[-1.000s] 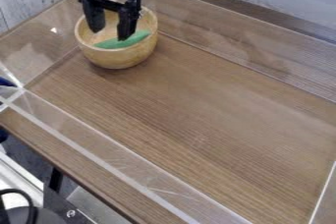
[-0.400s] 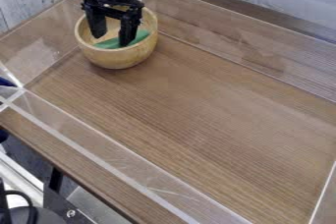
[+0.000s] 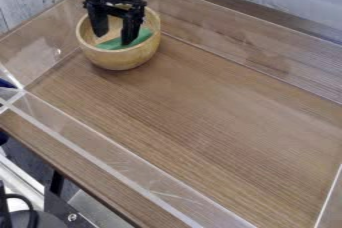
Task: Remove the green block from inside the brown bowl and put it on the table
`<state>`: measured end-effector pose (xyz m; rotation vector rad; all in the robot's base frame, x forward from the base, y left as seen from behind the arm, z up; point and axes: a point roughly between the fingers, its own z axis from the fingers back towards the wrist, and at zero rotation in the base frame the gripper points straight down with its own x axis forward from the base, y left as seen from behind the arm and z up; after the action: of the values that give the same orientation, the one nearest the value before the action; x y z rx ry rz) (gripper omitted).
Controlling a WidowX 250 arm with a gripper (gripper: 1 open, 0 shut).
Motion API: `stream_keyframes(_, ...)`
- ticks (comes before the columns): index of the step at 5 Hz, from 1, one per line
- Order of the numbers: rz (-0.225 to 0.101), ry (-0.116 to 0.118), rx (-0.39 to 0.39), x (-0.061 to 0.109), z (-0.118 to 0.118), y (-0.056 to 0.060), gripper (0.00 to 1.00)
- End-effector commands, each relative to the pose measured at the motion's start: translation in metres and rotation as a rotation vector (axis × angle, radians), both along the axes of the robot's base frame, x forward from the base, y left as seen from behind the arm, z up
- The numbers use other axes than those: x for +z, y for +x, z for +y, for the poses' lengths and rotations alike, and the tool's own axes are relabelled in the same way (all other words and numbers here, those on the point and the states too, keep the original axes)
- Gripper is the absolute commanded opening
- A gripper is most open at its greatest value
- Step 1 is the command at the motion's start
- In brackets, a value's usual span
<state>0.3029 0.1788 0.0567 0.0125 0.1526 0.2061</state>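
I will lift my gripper up out of the brown bowl next without the green block [image 3: 123, 43]. That will leave the block lying in the bowl, still to be picked up.
The brown bowl [image 3: 119, 48] sits at the far left of the table [image 3: 201, 112]. Inside it lies the green block [image 3: 123, 43], partly covered by the gripper. My black gripper [image 3: 115, 34] points straight down into the bowl, open, with one finger on each side of the block. Whether the fingers [image 3: 98, 22] touch the block I cannot tell.
Clear plastic walls [image 3: 80, 157] run along the table's edges, one of them close behind and to the left of the bowl. Bare wood-grain surface stretches to the right and toward the front.
The gripper has sunk a little deeper into the bowl, still open. The bowl and block have stayed put.
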Motion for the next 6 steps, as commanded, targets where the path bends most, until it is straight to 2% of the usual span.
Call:
stream_keyframes(1, -0.053, 0.033, 0.001, 0.0169, 0.0072, 0.0107, 1.0)
stream_keyframes(6, -0.042, 0.019, 0.015, 0.0211, 0.0098, 0.0145, 1.0)
